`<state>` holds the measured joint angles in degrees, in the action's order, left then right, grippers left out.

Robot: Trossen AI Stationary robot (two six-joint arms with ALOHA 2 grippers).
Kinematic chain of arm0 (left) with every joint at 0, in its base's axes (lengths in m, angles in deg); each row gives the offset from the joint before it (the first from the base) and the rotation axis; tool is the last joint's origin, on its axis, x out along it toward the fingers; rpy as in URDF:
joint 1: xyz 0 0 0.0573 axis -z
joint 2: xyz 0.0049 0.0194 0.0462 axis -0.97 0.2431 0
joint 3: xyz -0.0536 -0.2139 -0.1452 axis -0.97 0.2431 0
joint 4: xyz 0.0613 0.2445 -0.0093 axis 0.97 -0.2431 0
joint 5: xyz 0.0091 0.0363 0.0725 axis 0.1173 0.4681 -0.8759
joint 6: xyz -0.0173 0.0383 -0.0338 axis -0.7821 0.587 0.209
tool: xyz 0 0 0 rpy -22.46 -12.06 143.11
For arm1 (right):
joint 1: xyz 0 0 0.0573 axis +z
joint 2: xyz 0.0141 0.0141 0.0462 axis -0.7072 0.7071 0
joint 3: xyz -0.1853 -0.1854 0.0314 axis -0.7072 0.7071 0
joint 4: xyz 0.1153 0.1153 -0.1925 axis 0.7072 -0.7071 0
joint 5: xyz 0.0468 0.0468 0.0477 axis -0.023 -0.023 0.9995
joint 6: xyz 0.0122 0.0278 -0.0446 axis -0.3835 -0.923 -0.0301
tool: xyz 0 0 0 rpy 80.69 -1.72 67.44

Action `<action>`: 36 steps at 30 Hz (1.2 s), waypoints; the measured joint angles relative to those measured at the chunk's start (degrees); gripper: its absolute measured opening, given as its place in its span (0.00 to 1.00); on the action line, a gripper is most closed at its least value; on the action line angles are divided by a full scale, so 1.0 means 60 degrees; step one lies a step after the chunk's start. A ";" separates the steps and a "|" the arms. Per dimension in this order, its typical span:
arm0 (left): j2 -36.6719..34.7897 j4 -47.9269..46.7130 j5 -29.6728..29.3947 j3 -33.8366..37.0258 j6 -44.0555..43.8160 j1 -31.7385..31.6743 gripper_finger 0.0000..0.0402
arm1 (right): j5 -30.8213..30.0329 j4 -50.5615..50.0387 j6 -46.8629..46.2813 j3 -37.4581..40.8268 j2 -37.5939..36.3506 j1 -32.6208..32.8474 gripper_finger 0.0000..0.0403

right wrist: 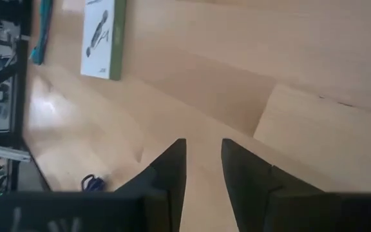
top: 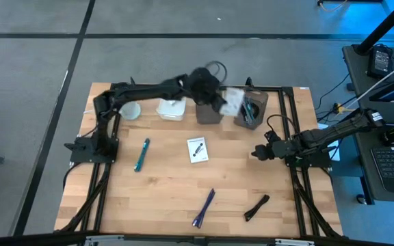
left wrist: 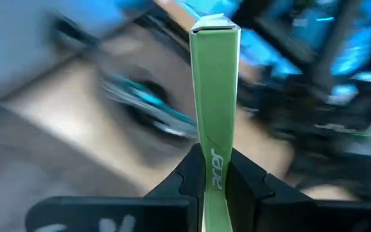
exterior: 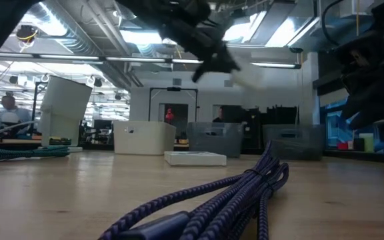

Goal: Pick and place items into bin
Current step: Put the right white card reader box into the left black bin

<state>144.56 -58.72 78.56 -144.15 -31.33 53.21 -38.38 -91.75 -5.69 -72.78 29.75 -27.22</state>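
Observation:
The white box (top: 233, 100) hangs high and to the side, so it's too early to let go of it. My left gripper should keep hold of it and move about 10 cm across, over the middle grey bin, and about 10 cm down first.
My left gripper (top: 219, 98) is raised over the far middle of the table, above the two grey bins (top: 208, 113), and is shut on a white box with a green edge (top: 232, 101). In the low view that box (exterior: 252, 77) shows blurred, high above the table. My right gripper (top: 258, 153) hovers open and empty by the table's right side. A teal cable (top: 142, 154), a second white printed box (top: 197, 149), a purple cable (top: 204, 207) and a black cable (top: 256, 207) lie flat on the wood. My left gripper pinches the white box between its two fingers, one on each broad face, at the end with the printed green edge (left wrist: 215, 169). The box stands straight out past the fingertips, its far end (left wrist: 215, 26) free. It is lifted clear of the table.
A white container (top: 171, 109) and a round lid (top: 130, 109) sit at the far left. The right-hand bin (top: 252, 111) holds dark items. Black frame rails (top: 289, 116) border the table. Bare wood (right wrist: 192, 77) lies under my right gripper (right wrist: 203, 164).

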 joint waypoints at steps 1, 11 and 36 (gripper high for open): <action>-0.0160 -0.0385 -0.0313 -0.0004 0.0468 -0.0156 0.08 | -0.0034 0.0002 -0.0058 0.0000 0.0019 0.0000 0.25; -0.0240 -0.3489 -0.1108 0.0003 0.2636 -0.1548 0.08 | -0.0662 0.0004 -0.0702 -0.0004 0.0473 0.0000 0.25; 0.0855 -0.3053 0.0119 0.0007 -0.0338 -0.1774 0.10 | -0.1029 0.1537 -0.1230 -0.0015 0.2204 -0.0007 0.25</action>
<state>149.68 -77.04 79.28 -144.11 -33.36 42.57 -44.56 -82.53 -13.07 -72.87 42.97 -27.27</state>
